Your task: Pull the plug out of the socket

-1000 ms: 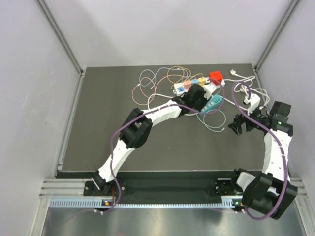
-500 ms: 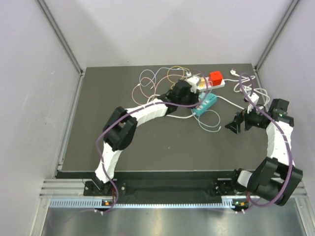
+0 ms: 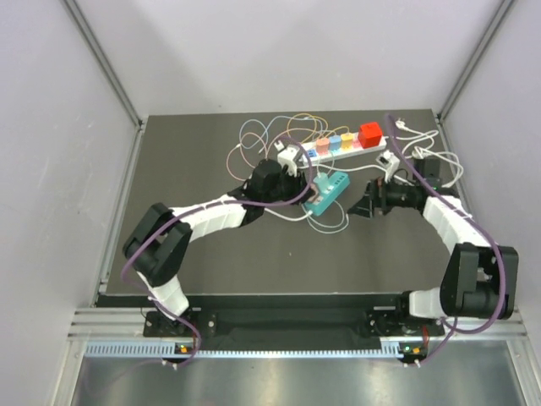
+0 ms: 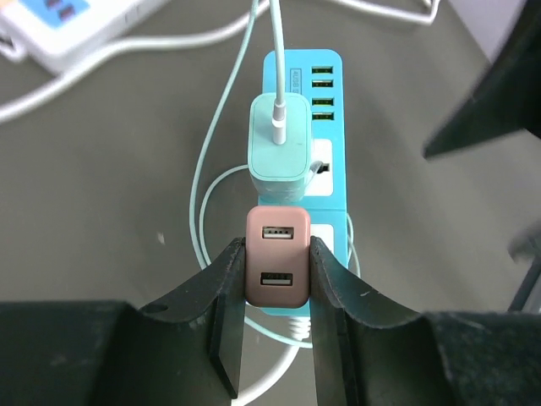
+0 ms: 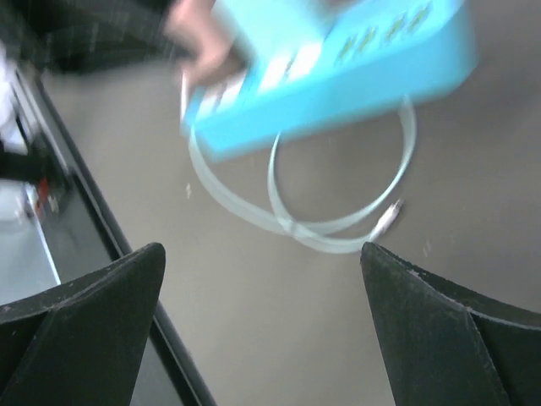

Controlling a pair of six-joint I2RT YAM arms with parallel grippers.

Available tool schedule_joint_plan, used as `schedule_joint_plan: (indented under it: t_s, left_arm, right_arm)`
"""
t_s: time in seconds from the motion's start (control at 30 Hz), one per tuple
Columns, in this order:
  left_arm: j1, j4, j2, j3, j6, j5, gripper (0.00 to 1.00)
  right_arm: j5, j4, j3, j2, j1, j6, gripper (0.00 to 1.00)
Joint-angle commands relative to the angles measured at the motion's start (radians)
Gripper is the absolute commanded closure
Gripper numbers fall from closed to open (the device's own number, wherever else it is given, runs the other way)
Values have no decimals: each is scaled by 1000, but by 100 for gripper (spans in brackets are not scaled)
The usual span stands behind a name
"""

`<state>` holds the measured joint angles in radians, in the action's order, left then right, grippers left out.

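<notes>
The blue power strip's sockets should be left for pulling plugs off. My right gripper needs to grab the blue power strip by its USB-port end (image 3: 338, 181) (image 5: 401, 42) next.
A blue power strip (image 3: 328, 192) lies mid-table; it also shows in the left wrist view (image 4: 331, 173) and the right wrist view (image 5: 338, 72). A pink USB plug (image 4: 277, 266) sits in its near socket, a mint charger (image 4: 280, 145) with a mint cable just beyond it. My left gripper (image 4: 277, 271) is shut on the pink plug, a finger on each side; in the top view it (image 3: 297, 188) is at the strip's left end. My right gripper (image 5: 264, 279) is open and empty, close to the strip's right side (image 3: 358, 205).
A white power strip (image 3: 338, 147) with coloured plugs and a red block (image 3: 370, 134) lies behind. Thin coloured cables (image 3: 262, 139) coil at the back. A mint cable loop (image 5: 338, 220) lies on the mat. White cables (image 3: 423, 156) trail at the right.
The left arm has moved toward the front and to the left, carrying the blue strip with it in the air. The right gripper has moved left toward the strip.
</notes>
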<state>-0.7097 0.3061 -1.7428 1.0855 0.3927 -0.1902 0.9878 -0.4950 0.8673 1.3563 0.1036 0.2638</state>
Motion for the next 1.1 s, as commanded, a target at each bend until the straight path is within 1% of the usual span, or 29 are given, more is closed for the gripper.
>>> schedule_joint_plan:
  t_s: [0.0,0.03,0.07,0.1,0.23,0.27,0.3,0.4,0.47,0.57,0.67,0.7,0.8,0.87,0.9,0.93,0.97,1.03,1.07]
  left_arm:
    - [-2,186,138,-86,11,-5,100]
    - [-5,191,153,-105,12,-2,100]
    - [-8,198,167,-122,12,0,100]
    - [-13,203,192,-154,9,3,100]
    - [-28,238,236,-223,9,14,100]
    - [-34,245,242,-234,8,26,100]
    - [-36,258,253,-255,5,32,100]
    - [-43,261,267,-279,-5,41,100]
    - [-51,263,272,-288,-14,52,100]
    - [-60,263,275,-295,-28,61,100]
    - [-73,263,267,-297,-40,77,100]
    - [-76,264,264,-297,-46,81,100]
    - [-89,272,252,-296,-58,104,100]
    - [-102,277,246,-297,-72,113,100]
    - [-108,277,240,-296,-74,121,100]
    - [-117,278,236,-295,-80,133,100]
    - [-123,277,227,-295,-87,136,100]
    - [-132,280,221,-300,-91,135,100]
    - [-132,281,212,-306,-86,111,100]
  right_arm:
    - [-77,456,-60,32,-42,-459,0]
    - [-87,548,-74,41,-48,-528,0]
    - [-125,678,-88,55,-53,-658,0]
    - [-144,732,-108,66,-59,-705,0]
    - [-150,828,-97,170,-96,-866,0]
    - [-138,845,-96,222,-128,-929,0]
    - [-129,892,-99,243,-136,-952,0]
    - [-118,952,-102,294,-166,-995,0]
    - [-117,955,-97,317,-182,-1014,0]
    - [-121,961,-99,323,-205,-1014,6]
    - [-136,944,-109,323,-220,-1008,19]
    - [-140,938,-108,325,-223,-1009,29]
    - [-141,905,-102,336,-225,-1005,48]
    - [-137,898,-103,351,-226,-1005,56]
    - [-133,898,-105,356,-228,-1002,65]
    - [-121,900,-106,365,-229,-993,69]
    - [-111,900,-100,371,-228,-979,79]
    - [-86,869,-84,382,-225,-913,86]
    - [-30,848,-52,400,-222,-870,92]
